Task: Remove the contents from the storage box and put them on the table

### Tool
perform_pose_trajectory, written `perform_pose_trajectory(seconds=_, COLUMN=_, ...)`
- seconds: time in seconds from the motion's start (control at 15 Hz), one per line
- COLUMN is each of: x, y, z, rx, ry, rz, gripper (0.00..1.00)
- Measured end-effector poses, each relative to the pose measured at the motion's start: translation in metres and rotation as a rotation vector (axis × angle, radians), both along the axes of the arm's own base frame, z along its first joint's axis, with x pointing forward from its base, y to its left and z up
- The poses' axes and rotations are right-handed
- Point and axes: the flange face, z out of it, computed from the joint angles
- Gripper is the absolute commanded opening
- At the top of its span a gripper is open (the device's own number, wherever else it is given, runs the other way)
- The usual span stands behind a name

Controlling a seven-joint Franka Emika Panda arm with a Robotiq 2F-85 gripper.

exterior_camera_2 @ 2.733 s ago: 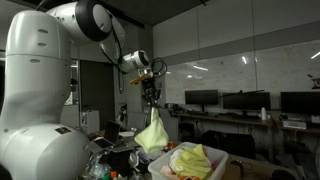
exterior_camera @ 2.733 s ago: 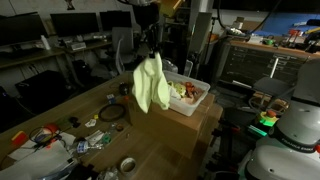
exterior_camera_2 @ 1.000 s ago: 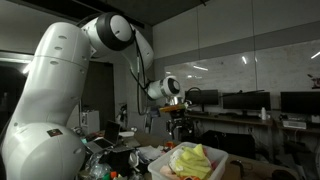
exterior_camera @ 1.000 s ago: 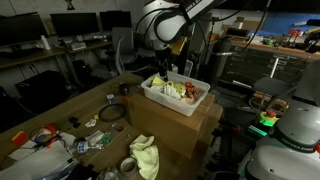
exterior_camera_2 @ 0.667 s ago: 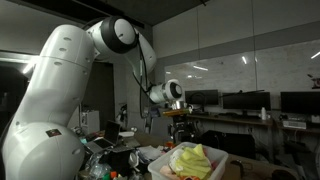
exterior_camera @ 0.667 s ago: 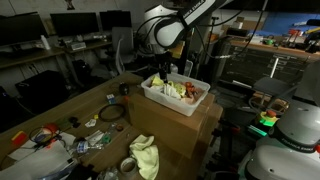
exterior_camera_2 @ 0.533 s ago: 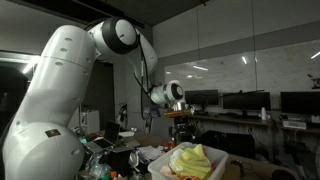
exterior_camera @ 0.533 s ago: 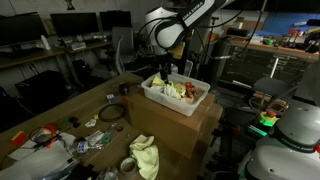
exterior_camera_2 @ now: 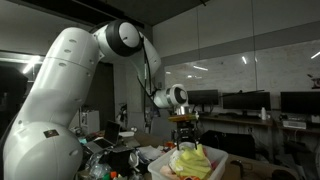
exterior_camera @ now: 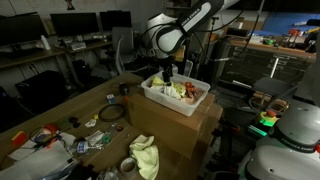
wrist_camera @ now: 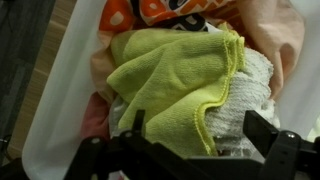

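Observation:
The yellow-green cloth (wrist_camera: pixel 193 124) has its top below my fingers in an exterior view, so my gripper needs to lower before it closes on the cloth.
A white storage box (exterior_camera: pixel 192 103) sits on a cardboard carton and holds several cloths. In the wrist view a yellow-green cloth (wrist_camera: pixel 170 75) lies on top of a white towel (wrist_camera: pixel 245 100), with orange patterned fabric (wrist_camera: pixel 170 10) behind them. My gripper (exterior_camera: pixel 166 78) hangs open just above the box's contents, nothing between its fingers; in an exterior view the gripper (exterior_camera_2: pixel 186 142) stands right over the yellow cloth (exterior_camera_2: pixel 195 158). Another yellow-green cloth (exterior_camera: pixel 146 157) lies crumpled on the table in front of the carton.
The wooden table (exterior_camera: pixel 60 110) carries clutter at its near left end: packets (exterior_camera: pixel 45 137), a cable coil (exterior_camera: pixel 111 114) and a tape roll (exterior_camera: pixel 127 165). The cardboard carton (exterior_camera: pixel 180 130) raises the box. Monitors line the back wall.
The gripper has come down from above the box to just over the cloths. It has opened. The yellow-green cloth held earlier now lies on the table.

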Motion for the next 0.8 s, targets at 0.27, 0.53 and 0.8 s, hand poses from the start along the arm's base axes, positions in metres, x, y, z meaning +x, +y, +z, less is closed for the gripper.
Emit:
perform_pose_trajectory(seconds=0.27, x=0.002, y=0.000, z=-0.008, rx=0.005, ry=-0.001, rz=0.014, gripper=1.00)
perform_pose_trajectory(seconds=0.53, x=0.004, y=-0.005, z=-0.014, rx=0.008, ry=-0.005, rz=0.031, gripper=1.00)
perform_pose_trajectory(seconds=0.8, x=0.006, y=-0.017, z=-0.019, rx=0.013, ry=-0.007, rz=0.046, gripper=1.00)
